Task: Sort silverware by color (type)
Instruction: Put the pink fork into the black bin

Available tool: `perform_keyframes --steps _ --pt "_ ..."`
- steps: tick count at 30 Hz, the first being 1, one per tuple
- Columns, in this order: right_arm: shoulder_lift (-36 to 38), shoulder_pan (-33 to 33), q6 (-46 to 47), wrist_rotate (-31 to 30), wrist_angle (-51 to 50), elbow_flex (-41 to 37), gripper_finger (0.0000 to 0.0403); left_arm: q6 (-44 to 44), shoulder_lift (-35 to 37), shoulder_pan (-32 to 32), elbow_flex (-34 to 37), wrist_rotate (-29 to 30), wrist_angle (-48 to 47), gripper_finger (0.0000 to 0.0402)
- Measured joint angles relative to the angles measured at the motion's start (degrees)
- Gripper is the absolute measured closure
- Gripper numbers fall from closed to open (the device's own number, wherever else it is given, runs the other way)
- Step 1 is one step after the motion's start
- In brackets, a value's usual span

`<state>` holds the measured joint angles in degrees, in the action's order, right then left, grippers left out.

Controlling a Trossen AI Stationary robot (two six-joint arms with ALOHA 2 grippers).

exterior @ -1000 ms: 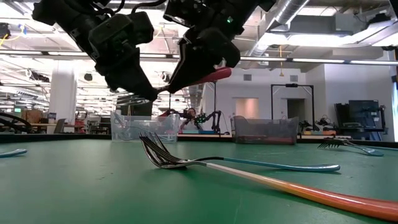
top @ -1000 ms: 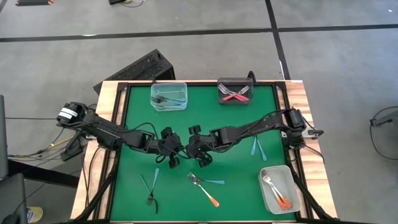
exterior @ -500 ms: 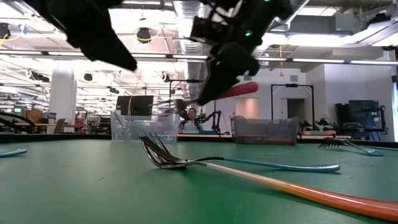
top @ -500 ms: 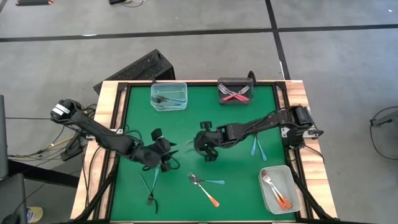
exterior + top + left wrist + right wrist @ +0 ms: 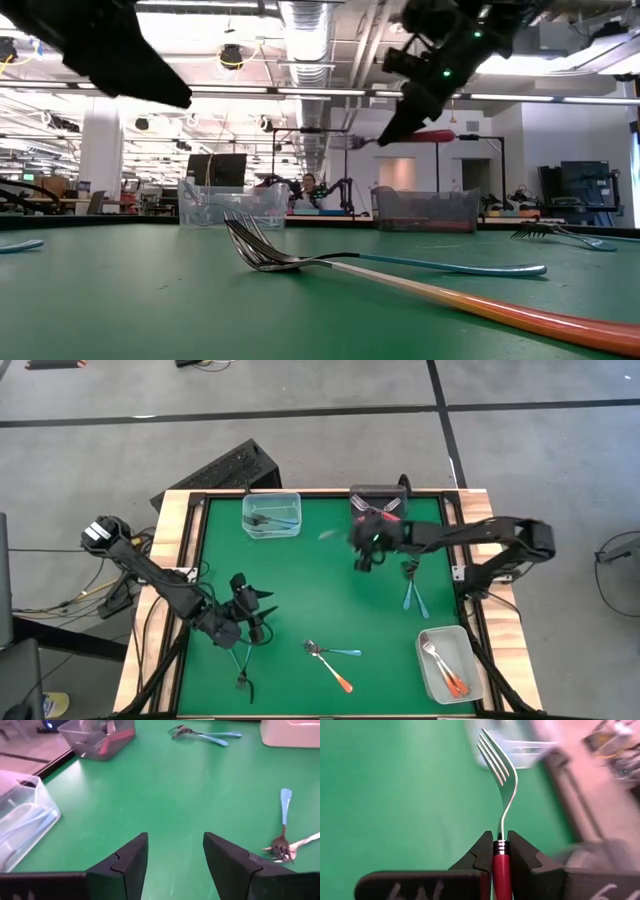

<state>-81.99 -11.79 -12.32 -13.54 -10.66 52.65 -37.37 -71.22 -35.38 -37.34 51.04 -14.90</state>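
Note:
I need to keep holding the red fork with my right gripper and should move it about 15 cm across, over the dark tub (image 5: pixel 378 507), before letting go, because the fork is still over the green mat.
My right gripper (image 5: pixel 358 548) hangs over the far right of the green mat, near the dark tub (image 5: pixel 378 507) of red forks, shut on a red-handled fork (image 5: pixel 501 795). The low view shows this fork (image 5: pixel 420 137) in the air. My left gripper (image 5: pixel 175 855) stands open and holds nothing, low over the near left of the mat (image 5: pixel 258 612). A blue fork and an orange fork (image 5: pixel 330 658) lie crossed at near centre. Two blue forks (image 5: pixel 410 596) lie at the right. More blue forks (image 5: pixel 242 660) lie near my left gripper. My right gripper pinches the red fork between its two fingers at the handle's tine end (image 5: pixel 501 854), just behind the silver collar. The handle runs back between the fingers, which lie along the fork. The tines (image 5: pixel 495 755) stick out ahead. The fork is lifted clear of the mat, about level.
A clear tub (image 5: pixel 271 515) with blue forks stands at the far edge, left of the dark tub. A white tub (image 5: pixel 447 663) with orange forks sits at the near right corner. A raised black frame (image 5: pixel 196 560) borders the mat.
The two grippers met at the mat's centre over the red fork. My left gripper has opened, let go and drawn back toward the near left. My right gripper has carried the fork quickly toward the far right, up to the dark tub, rolling as it went.

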Motion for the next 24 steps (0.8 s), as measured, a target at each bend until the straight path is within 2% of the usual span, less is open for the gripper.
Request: perform_keyframes --steps 5,8,12,18,24 --pt "3.75 -9.63 -10.08 3.37 0.55 -2.47 0.035 -5.31 0.0 0.07 2.61 0.46 0.74 0.0223" --pt "3.75 -15.84 -12.74 8.8 1.2 -2.37 0.0349 -7.32 0.0 0.07 3.54 0.46 0.86 0.0223" --pt "2.39 -22.42 -15.11 11.18 1.43 -2.35 0.0349 -8.13 -0.02 0.07 3.73 0.44 0.54 0.0223" --pt "0.31 -30.65 -13.06 19.66 3.04 -2.37 0.034 -7.64 -0.02 0.07 3.73 0.42 0.19 0.0223" --pt "-0.26 -35.17 -9.79 21.18 3.53 -2.37 0.0285 -7.67 -0.02 0.09 3.73 0.9 0.14 0.0223"
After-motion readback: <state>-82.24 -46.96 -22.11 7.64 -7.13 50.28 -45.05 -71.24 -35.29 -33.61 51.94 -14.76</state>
